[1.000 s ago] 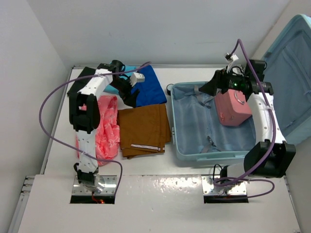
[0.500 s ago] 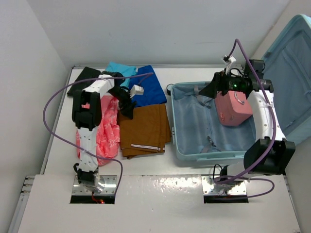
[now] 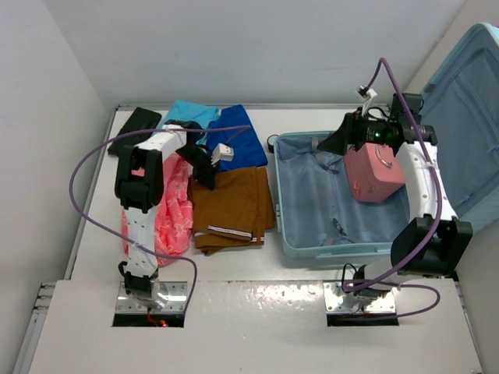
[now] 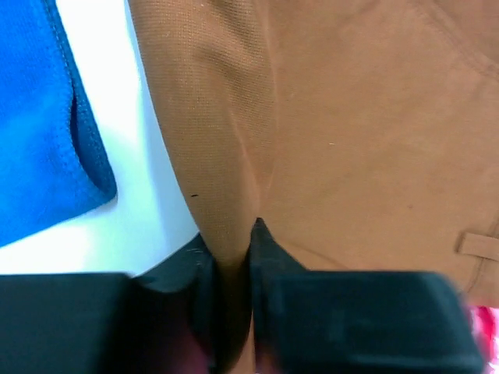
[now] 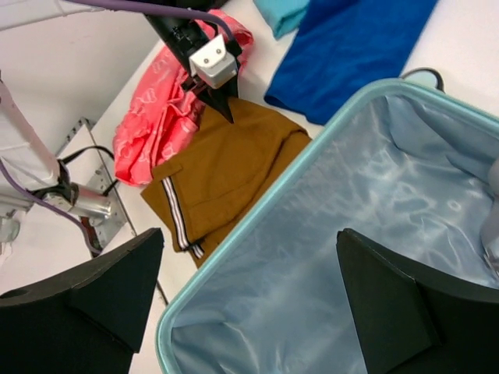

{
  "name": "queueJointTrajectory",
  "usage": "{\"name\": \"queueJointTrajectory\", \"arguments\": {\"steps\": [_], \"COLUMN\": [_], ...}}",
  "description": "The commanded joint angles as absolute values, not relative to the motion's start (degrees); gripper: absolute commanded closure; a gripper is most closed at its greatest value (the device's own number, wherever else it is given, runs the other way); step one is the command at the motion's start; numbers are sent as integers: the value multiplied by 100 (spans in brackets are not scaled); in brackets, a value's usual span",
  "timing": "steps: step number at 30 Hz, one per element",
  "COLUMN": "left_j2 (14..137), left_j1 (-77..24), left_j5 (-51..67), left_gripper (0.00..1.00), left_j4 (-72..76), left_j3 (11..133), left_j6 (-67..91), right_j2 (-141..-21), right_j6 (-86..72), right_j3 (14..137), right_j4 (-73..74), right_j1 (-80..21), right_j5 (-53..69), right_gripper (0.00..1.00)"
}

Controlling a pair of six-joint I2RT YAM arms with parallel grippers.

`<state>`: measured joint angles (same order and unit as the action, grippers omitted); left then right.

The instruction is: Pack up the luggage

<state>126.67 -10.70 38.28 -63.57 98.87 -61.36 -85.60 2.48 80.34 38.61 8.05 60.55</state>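
Next, my right gripper grabs the folded brown garment (image 3: 231,206) by the edge (image 3: 253,172) opposite its striped band, to lay the garment folded in the luggage.
The luggage (image 3: 312,248), a pale aqua-blue hard-shell suitcase, lies open at the right with its lid (image 3: 468,117) raised. Its blue-grey lining (image 5: 351,202) fills the lower right of the right wrist view. A folded brown garment (image 3: 231,206) lies left of it. My left gripper (image 3: 204,176) is at that garment's far left corner. In the left wrist view the left gripper (image 4: 232,257) is shut on a pinched fold of the brown garment (image 4: 351,117). My right gripper (image 5: 249,269) hangs open over the suitcase's left part, with nothing between its fingers.
A small pink case (image 3: 374,175) sits inside the suitcase at its right. A pink-red patterned garment (image 3: 173,206) lies left of the brown one. Behind them lie a blue garment (image 3: 238,140), a teal garment (image 3: 191,113) and a black item (image 3: 134,130).
My left gripper came nearer from above the blue garment to the brown garment's far left corner and closed on a fold of it. The right arm has barely moved.
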Motion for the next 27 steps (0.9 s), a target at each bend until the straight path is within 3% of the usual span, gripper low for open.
{"name": "queueJointTrajectory", "arguments": {"steps": [1,7,12,27], "left_j2": [11867,10531,9652,9519], "left_j1": [-1169,-1520,-2090,-2443], "left_j5": [3999,3921,3788,3735], "left_gripper": [86,95,99,100], "left_j4": [-6293,-5556,-5440,-5502], "left_j3": [9835,9502,9387,9501], "left_j6": [-6442,-6302,-6486,-6162], "right_j2": [-8622,-9034,-9264,-9352], "right_j6": [62,280,457,1204], "right_j3": [8174,8401,8543,8043], "right_j4": [3402,3383,3131,2997], "right_j1": [668,44,-851,-2223], "right_j5": [6495,6460,5706,5081], "right_gripper": [8,4,1,1]}}
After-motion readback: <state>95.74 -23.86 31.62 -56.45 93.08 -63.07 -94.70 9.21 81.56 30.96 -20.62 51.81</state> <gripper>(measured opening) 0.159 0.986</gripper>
